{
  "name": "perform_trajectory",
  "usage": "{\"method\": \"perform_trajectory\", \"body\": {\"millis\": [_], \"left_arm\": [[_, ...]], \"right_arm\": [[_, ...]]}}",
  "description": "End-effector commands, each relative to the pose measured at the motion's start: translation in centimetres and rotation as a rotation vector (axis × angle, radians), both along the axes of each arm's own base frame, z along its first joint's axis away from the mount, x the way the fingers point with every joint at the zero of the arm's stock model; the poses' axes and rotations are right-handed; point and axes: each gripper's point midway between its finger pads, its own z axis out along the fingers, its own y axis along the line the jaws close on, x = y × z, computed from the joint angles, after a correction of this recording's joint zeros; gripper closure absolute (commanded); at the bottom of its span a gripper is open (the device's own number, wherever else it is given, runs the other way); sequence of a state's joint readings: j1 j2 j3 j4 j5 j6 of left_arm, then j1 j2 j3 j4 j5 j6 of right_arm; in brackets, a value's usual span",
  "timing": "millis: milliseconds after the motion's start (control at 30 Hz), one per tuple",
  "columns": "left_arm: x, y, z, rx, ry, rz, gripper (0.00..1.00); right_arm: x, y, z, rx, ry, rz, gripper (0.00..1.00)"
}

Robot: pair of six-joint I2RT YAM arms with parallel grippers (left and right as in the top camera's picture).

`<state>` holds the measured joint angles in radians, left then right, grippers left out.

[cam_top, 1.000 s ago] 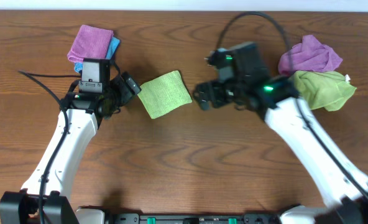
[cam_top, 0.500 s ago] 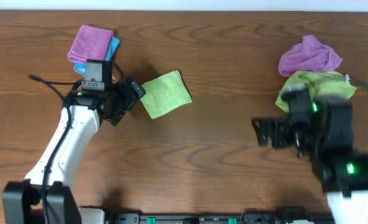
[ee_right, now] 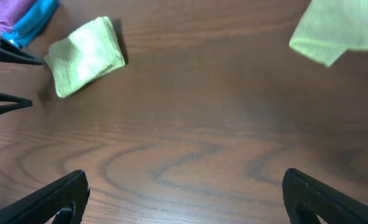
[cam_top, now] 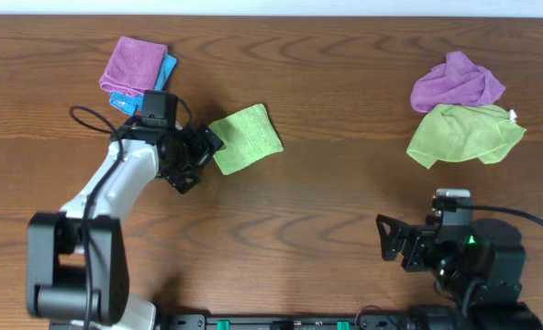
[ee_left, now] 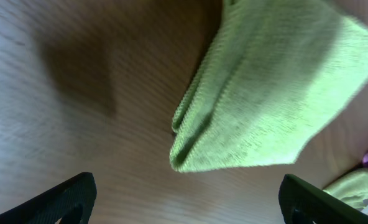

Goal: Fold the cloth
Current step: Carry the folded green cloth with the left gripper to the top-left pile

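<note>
The folded light-green cloth needs to go onto the purple cloth, so my left gripper should next pinch the light-green cloth's nearest edge, with its layers together.
A folded light-green cloth [cam_top: 245, 137] lies on the wooden table left of centre; it also shows in the left wrist view [ee_left: 277, 93] and the right wrist view [ee_right: 84, 56]. My left gripper [cam_top: 201, 156] is open and empty, just left of the cloth's lower left corner. My right gripper [cam_top: 395, 246] is open and empty near the front right of the table, far from that cloth. In the wrist views both pairs of fingertips, left [ee_left: 187, 202] and right [ee_right: 187, 196], stand wide apart over bare wood.
A folded purple cloth on a blue cloth [cam_top: 136, 66] lies at the back left. A crumpled purple cloth [cam_top: 457, 81] and a crumpled green cloth [cam_top: 464, 133] lie at the back right.
My right arm has pulled back from beside the folded green cloth to the front right. My left gripper has shifted slightly right, closer to the cloth.
</note>
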<state>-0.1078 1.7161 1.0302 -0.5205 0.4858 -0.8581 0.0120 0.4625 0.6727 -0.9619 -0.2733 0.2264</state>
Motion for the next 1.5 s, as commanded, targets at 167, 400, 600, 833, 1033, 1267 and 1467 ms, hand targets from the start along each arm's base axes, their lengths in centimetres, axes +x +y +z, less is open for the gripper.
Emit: {"method": "perform_trajectory", "body": {"millis": [167,400,600,833,1033,1267,1467], "left_arm": [[0.1,-2.5,-3.1,-0.089,0.093,-0.013,0.05],[1.3,-3.4,-4.7,-0.092,0.084,0.022,0.04],[3.1,-3.7,-6.2,-0.058,0.034,0.059,0.35],[4.2,-4.5,-8.6,-0.055,-0.001,0.047,0.94],[8.9,-4.8,-4.5,-0.112,-0.222,0.047,0.94],[17.6,2.1,7.6,0.001,-0.527,0.201,0.94],[21.2,8.3,14.2,0.144,-0.66,0.283,0.94]], "right_arm": [[-0.1,0.0,-0.7,0.035,0.024,-0.031,0.01],[-0.2,0.1,-0.7,0.039,0.025,-0.026,0.01],[-0.2,0.1,-0.7,0.04,0.026,-0.026,0.01],[-0.2,0.1,-0.7,0.04,0.026,-0.026,0.01],[-0.2,0.1,-0.7,0.04,0.026,-0.026,0.01],[-0.2,0.1,-0.7,0.04,0.026,-0.026,0.01],[-0.2,0.1,-0.7,0.04,0.026,-0.026,0.01]]}}
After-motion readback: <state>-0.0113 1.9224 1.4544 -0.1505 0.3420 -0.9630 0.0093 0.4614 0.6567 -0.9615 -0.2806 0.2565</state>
